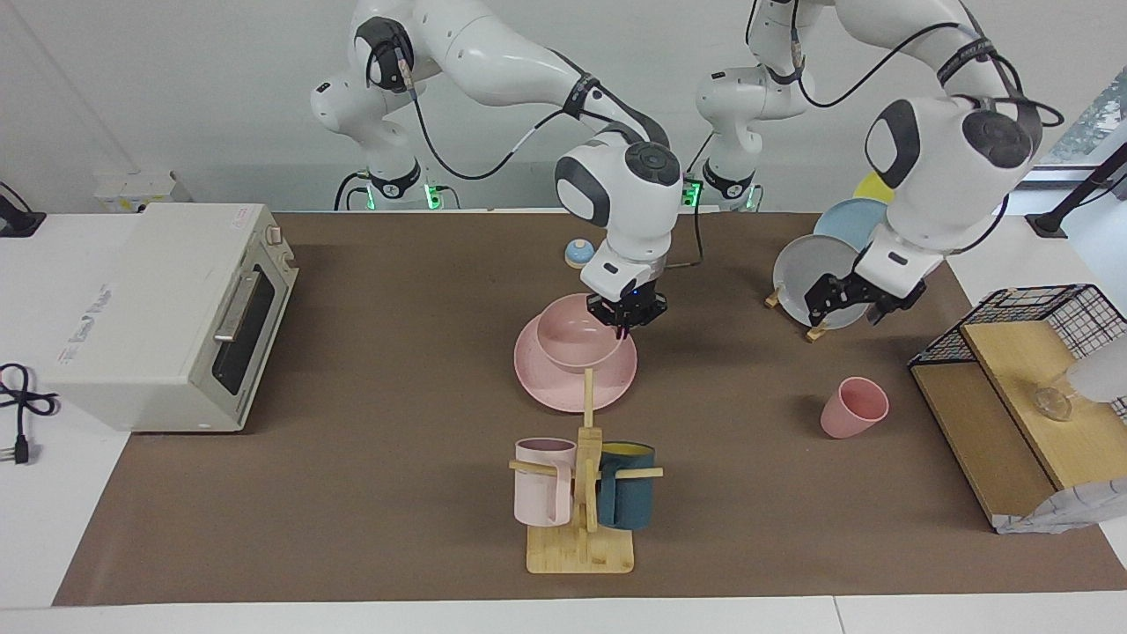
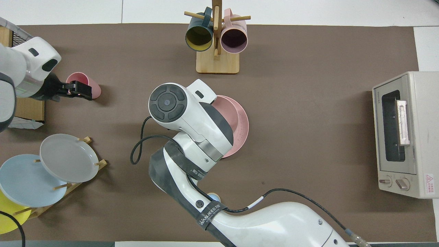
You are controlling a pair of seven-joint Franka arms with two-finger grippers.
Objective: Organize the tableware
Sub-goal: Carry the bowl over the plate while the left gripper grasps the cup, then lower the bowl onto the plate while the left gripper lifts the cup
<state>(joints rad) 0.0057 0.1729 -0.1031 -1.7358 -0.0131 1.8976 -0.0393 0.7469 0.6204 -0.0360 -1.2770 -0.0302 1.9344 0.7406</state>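
My left gripper takes hold of the pink cup by its rim (image 2: 78, 73) next. Then I organize the cup with the pink plate (image 2: 241, 132).
The pink bowl (image 1: 572, 339) is level over the middle of the pink plate (image 1: 541, 387), on it or just above it; I cannot tell which. My right gripper (image 1: 627, 317) is shut on the bowl's rim on the side toward the left arm's end. In the overhead view the right arm hides most of the bowl (image 2: 224, 108) and plate (image 2: 241, 132). The pink cup (image 1: 852, 407) stands upright toward the left arm's end. My left gripper (image 1: 847, 308) hangs open and empty in the air between the plate rack and the cup; from overhead the left gripper (image 2: 80, 91) covers part of the cup (image 2: 92, 87).
A mug tree (image 1: 581, 528) with a pale pink and a teal mug stands farther from the robots than the plate. A rack (image 1: 814, 330) holds grey, blue and yellow plates. A toaster oven (image 1: 167, 308), a small blue bell (image 1: 578, 253) and a wire-and-wood shelf (image 1: 1012, 379) are also here.
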